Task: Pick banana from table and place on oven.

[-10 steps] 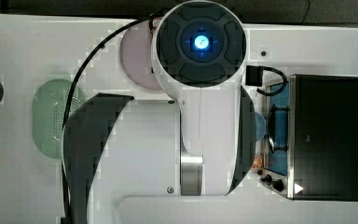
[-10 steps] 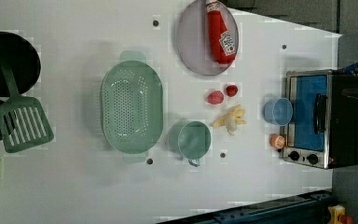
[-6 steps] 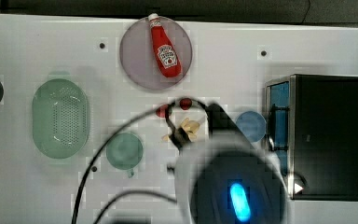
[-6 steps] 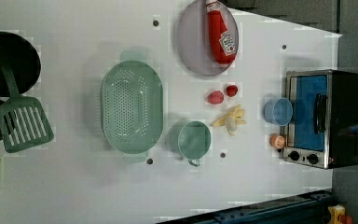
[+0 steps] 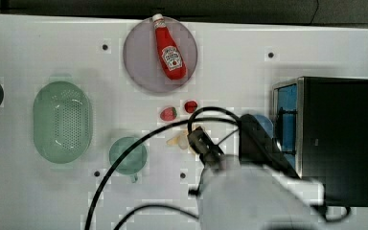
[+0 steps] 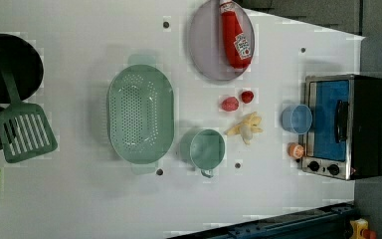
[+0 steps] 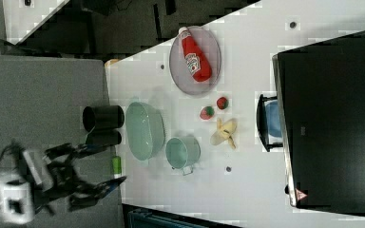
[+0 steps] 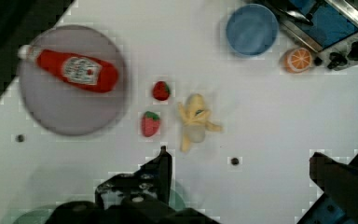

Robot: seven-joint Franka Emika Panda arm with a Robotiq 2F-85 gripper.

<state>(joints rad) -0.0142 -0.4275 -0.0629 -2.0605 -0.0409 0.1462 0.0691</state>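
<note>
I need to grab the banana by its pale peeled tip next, so that my gripper can set it on the oven's black top.
The pale yellow banana [image 8: 194, 122] lies on the white table [image 8: 270, 112], a short way from the oven's door. It also appears in the left view [image 6: 246, 128] and the right view [image 7: 225, 131], and in the top view it [image 5: 181, 139] is partly covered by the arm and its cable. The oven [image 5: 335, 139] [image 6: 345, 124] [image 7: 332, 118] stands at the table's edge with nothing on its black top. My gripper [image 8: 240, 156] hangs open above the table, beside the banana and clear of it, with nothing between its fingers [image 8: 161, 168].
A ketchup bottle [image 5: 169, 48] lies on a grey plate [image 5: 143, 72]. Two strawberries [image 5: 168, 113] sit near the banana. A blue cup [image 6: 296, 118] and an orange slice [image 6: 295, 150] stand before the oven door. A green cup [image 6: 206, 148], colander [image 6: 140, 117], spatula [image 6: 25, 134] and black pot [image 6: 7, 64] lie farther off.
In the top view the arm has swung from the table's middle toward the lower right, uncovering the plate, strawberries and part of the banana. The objects have not moved.
</note>
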